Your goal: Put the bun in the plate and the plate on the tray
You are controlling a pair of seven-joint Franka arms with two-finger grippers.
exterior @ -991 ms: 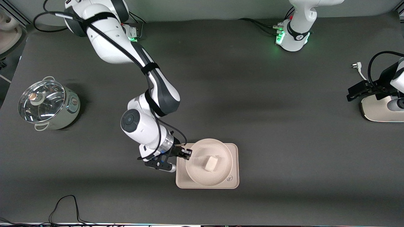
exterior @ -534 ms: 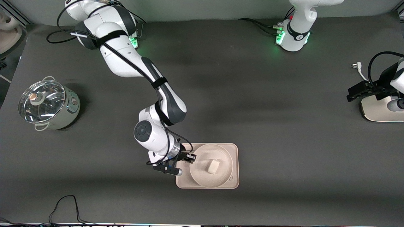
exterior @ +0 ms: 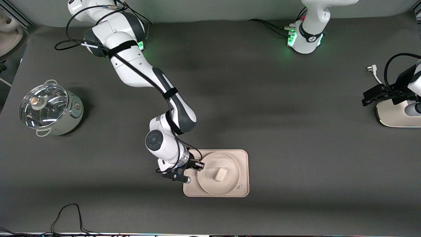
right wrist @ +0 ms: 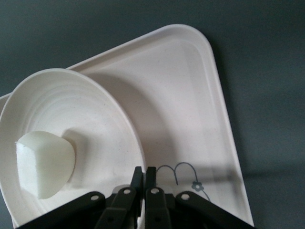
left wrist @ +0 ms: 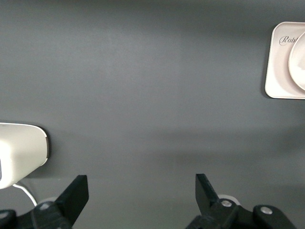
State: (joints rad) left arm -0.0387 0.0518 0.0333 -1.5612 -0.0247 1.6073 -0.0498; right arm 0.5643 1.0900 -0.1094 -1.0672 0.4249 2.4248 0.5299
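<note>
My right gripper releases the plate now, since in the front view the plate's round rim (exterior: 238,183) lies level inside the tray's raised edge (exterior: 248,173).
The cream plate (exterior: 210,182) lies over the pinkish tray (exterior: 244,158), with the small white bun (exterior: 220,174) in it. My right gripper (exterior: 200,165) is shut on the plate's rim at the side toward the right arm's end. In the right wrist view the closed fingers (right wrist: 144,172) pinch the rim of the plate (right wrist: 95,109), the bun (right wrist: 45,162) rests inside, and the tray (right wrist: 190,95) shows below with a drawn line. I cannot tell whether the plate lies flat. My left gripper (exterior: 370,95) waits open and empty (left wrist: 142,191) at the left arm's end.
A pale electric pot with a glass lid (exterior: 49,108) stands at the right arm's end. A white device (exterior: 398,115) sits under the left arm, and also shows in the left wrist view (left wrist: 19,152). A black cable (exterior: 69,214) loops near the front edge.
My right gripper has come down with the plate and bun onto the tray, shifting slightly toward the left arm's end. The left arm has not moved.
</note>
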